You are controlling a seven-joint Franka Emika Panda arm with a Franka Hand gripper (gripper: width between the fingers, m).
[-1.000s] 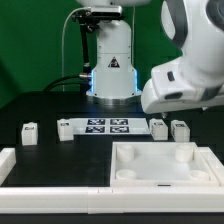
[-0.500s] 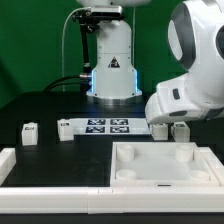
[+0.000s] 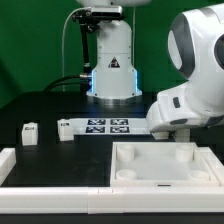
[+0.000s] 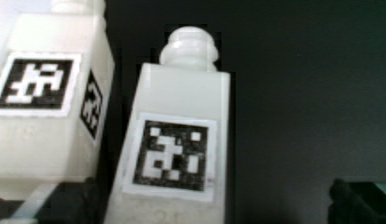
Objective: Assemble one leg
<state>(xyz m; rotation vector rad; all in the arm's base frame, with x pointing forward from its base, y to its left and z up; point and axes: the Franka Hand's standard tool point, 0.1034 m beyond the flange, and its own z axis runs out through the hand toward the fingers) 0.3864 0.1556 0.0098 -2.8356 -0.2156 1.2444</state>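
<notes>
I need to reach the white leg and grab its tagged body (image 4: pixel 169 162), so its rounded peg end stays free for a corner socket.
In the wrist view a white leg (image 4: pixel 181 130) with a square tag and a rounded peg end lies straight below the camera. A second tagged leg (image 4: pixel 48 90) lies beside it, a narrow dark gap between them. My gripper (image 4: pixel 208 205) is open: its dark fingertips (image 4: pixel 364 200) show at either side of the middle leg, apart from it. In the exterior view my arm (image 3: pixel 188 95) hangs low at the right end of the marker board (image 3: pixel 105 127) and hides the gripper and these two legs. Two more legs (image 3: pixel 30 133) (image 3: pixel 64 128) stand left of the board.
The large white square tray-like piece with corner sockets (image 3: pixel 165 170) lies in front of my arm. A white U-shaped fence (image 3: pixel 12 165) runs along the exterior view's left, front and right. The robot base (image 3: pixel 110 60) stands behind the marker board.
My arm has come down and shifted slightly toward the exterior view's right, now covering the two legs right of the marker board. Nothing else has moved.
</notes>
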